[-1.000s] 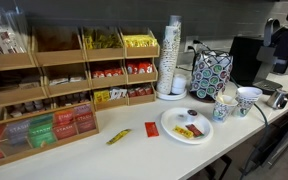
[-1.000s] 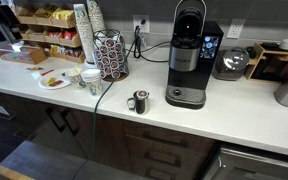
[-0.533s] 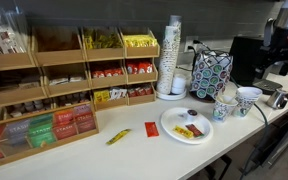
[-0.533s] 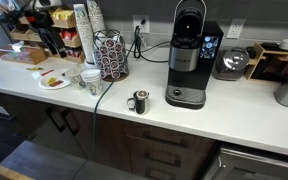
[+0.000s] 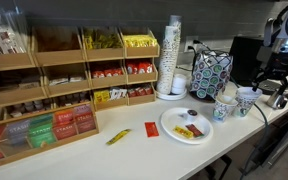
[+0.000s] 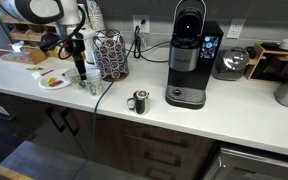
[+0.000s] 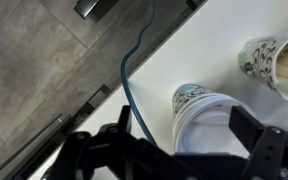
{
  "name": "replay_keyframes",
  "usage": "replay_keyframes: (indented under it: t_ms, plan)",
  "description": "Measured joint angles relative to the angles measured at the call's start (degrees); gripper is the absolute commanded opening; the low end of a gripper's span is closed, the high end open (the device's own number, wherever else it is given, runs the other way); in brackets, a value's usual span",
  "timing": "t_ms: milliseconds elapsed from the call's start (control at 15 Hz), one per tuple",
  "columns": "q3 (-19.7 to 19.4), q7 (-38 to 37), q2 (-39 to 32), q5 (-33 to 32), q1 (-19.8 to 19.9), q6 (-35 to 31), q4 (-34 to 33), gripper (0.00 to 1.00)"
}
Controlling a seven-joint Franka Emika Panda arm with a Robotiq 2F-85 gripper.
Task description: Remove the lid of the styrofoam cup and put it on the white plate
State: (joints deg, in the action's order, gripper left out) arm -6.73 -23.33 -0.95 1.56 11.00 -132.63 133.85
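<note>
The thin white lid is the only part my gripper should grab, by the lid's rim, and the side of the styrofoam cup should stay free. Then the lid can go on the white plate.
The styrofoam cup (image 5: 248, 101) stands on the counter with its thin white lid (image 5: 249, 91) on top, next to a smaller patterned cup (image 5: 224, 109). The white plate (image 5: 172, 128) lies beside them and holds a few packets; it also shows in an exterior view (image 6: 52, 83). My gripper (image 5: 268, 88) is open and empty, just above and beside the lidded cup; it shows in both exterior views (image 6: 81, 71). In the wrist view the lid (image 7: 219, 125) fills the space between my spread fingers (image 7: 187, 138), with the patterned cup (image 7: 189, 96) right behind it.
A tall stack of white cups (image 5: 172, 55) and a pod carousel (image 5: 210, 73) stand behind the plate. Wooden snack racks (image 5: 94, 70) line the back. A coffee machine (image 6: 189, 60) and a small silver jug (image 6: 138, 101) stand further along. A thin cable (image 7: 127, 70) hangs over the counter edge.
The arm has swung in and come down from above. The gripper now hangs open over the lidded cup. The cups and plate have not moved.
</note>
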Motion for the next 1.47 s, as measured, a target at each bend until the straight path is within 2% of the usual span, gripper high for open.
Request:
replay_keyframes:
  t_ms: [200,333,467,533,667,867,933,1000,1067,1200,1467]
  plan:
    - [-1.6,-0.4,-1.5,7.7,0.1,-0.1,-0.9,1.00]
    - [-2.4,-0.4,-2.2,13.0,0.3,-1.1,-1.0,0.88]
    - [-3.0,-0.5,-2.8,18.5,0.6,-2.8,-1.0,0.89]
    - [-3.1,-0.4,-3.0,21.2,0.6,-3.8,-1.0,0.83]
    - [-3.1,-0.4,-3.5,25.8,0.7,-5.9,-0.9,0.77]
    - [-3.1,-0.3,-4.1,29.9,0.6,-8.0,-0.8,0.79]
    - [-3.1,0.2,-4.2,30.5,0.6,-8.0,-0.7,0.74]
    - [-3.1,0.7,-4.2,30.6,0.6,-8.0,-0.6,0.54]
    - [-3.1,1.4,-4.2,30.6,0.6,-8.0,-0.4,0.52]
    - [-3.1,3.1,-4.2,30.5,0.7,-7.9,0.0,0.34]
    - [-3.5,5.3,-4.2,29.8,0.7,-7.9,0.3,0.05]
